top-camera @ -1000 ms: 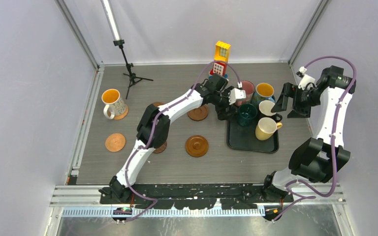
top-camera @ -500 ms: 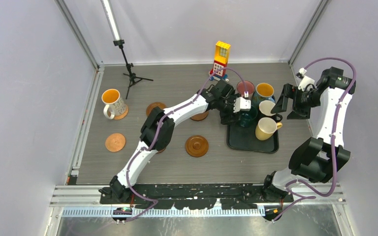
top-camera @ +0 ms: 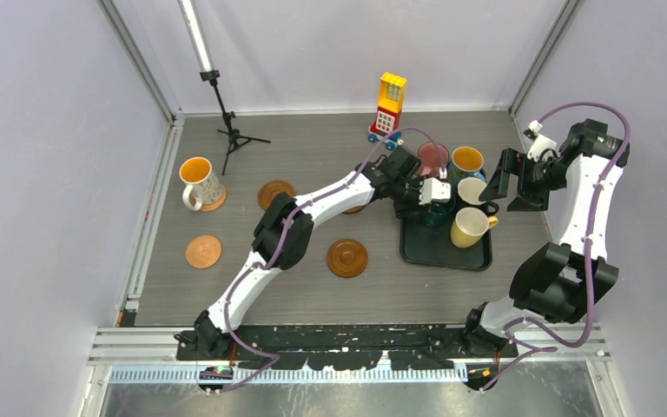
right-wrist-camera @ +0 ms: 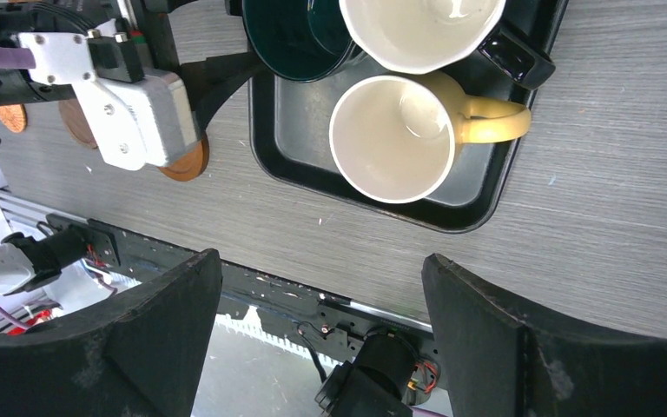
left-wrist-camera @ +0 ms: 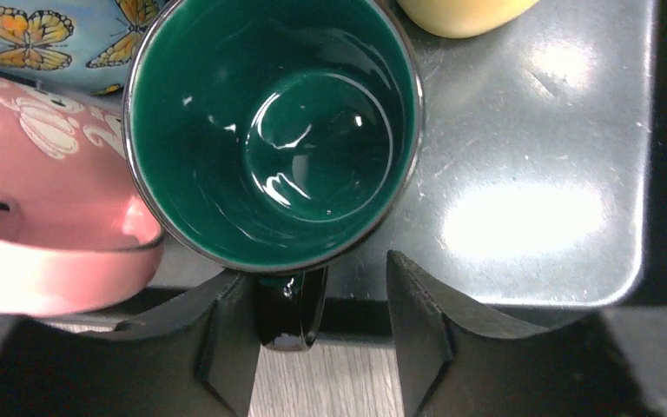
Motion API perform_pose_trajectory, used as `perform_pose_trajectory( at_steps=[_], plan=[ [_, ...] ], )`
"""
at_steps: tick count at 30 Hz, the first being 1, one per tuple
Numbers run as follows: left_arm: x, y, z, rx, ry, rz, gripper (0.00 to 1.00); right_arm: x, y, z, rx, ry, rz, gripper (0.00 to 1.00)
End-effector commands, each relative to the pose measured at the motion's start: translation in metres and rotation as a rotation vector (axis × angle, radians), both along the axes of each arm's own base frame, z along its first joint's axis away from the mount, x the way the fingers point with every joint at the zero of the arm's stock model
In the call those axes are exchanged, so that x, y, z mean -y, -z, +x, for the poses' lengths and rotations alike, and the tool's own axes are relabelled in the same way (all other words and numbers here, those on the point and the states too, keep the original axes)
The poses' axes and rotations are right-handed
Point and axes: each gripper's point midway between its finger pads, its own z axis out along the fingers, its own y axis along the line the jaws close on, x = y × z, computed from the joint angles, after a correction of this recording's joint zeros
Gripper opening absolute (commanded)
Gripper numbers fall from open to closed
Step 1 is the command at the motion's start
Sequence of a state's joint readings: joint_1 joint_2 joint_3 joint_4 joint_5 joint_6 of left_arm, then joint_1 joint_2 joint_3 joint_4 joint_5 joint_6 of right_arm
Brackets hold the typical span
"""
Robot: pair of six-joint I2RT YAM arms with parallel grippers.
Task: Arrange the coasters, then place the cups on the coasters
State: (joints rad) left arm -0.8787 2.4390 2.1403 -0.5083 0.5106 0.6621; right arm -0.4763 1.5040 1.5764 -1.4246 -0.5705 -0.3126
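Observation:
My left gripper has one finger apart from the cup's handle point(left-wrist-camera: 291, 312), so the dark green cup point(left-wrist-camera: 274, 130) would stay behind if I lifted that gripper now.
A dark green cup point(left-wrist-camera: 274, 130) stands on the black tray point(left-wrist-camera: 530, 217) against a pink cup point(left-wrist-camera: 43, 234). My left gripper point(left-wrist-camera: 317, 278) straddles its handle point(left-wrist-camera: 291, 308): the left finger touches it, the right finger stands apart, so the jaws are open. In the top view the left gripper point(top-camera: 421, 195) covers most of that cup. Blue point(top-camera: 467, 161), cream point(top-camera: 472, 191) and pale yellow point(top-camera: 469, 228) cups share the tray. A white cup point(top-camera: 197, 181) sits on a coaster point(top-camera: 213, 201) at the left. Bare coasters point(top-camera: 203, 251), point(top-camera: 276, 191), point(top-camera: 347, 258) lie on the table. My right gripper point(right-wrist-camera: 320, 261) hangs open and empty.
A yellow-red toy block tower point(top-camera: 389, 106) stands at the back behind the tray point(top-camera: 425, 252). A black tripod with a light bar point(top-camera: 226, 122) is at the back left. Another coaster point(top-camera: 352, 207) peeks from under the left arm. Walls close in on both sides.
My left gripper has moved right over the tray to the dark green cup, and its jaws have narrowed around the handle. The right arm has not moved.

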Motion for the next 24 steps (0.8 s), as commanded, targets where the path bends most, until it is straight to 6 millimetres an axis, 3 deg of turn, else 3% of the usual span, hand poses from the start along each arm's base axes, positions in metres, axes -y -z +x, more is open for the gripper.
perform_pose_trajectory(
  at_steps=[1,8,11,16,24],
  plan=[
    [0.014,0.002,0.009,0.053,-0.039,0.015,0.51,0.002,-0.012,-0.003,0.038,-0.003,-0.016,0.89],
    [0.019,0.004,0.013,0.045,-0.072,0.022,0.37,0.003,-0.010,-0.007,0.032,-0.004,-0.023,0.89],
    [0.020,-0.001,0.006,0.028,-0.065,0.013,0.23,0.005,-0.011,-0.006,0.033,-0.002,-0.024,0.89],
    [0.018,-0.028,0.004,0.027,-0.109,-0.048,0.01,0.005,-0.013,-0.005,0.041,-0.002,-0.022,0.89],
    [0.005,-0.101,0.006,-0.033,-0.258,-0.213,0.00,0.004,-0.013,-0.004,0.043,0.001,-0.004,0.89]
  ],
)
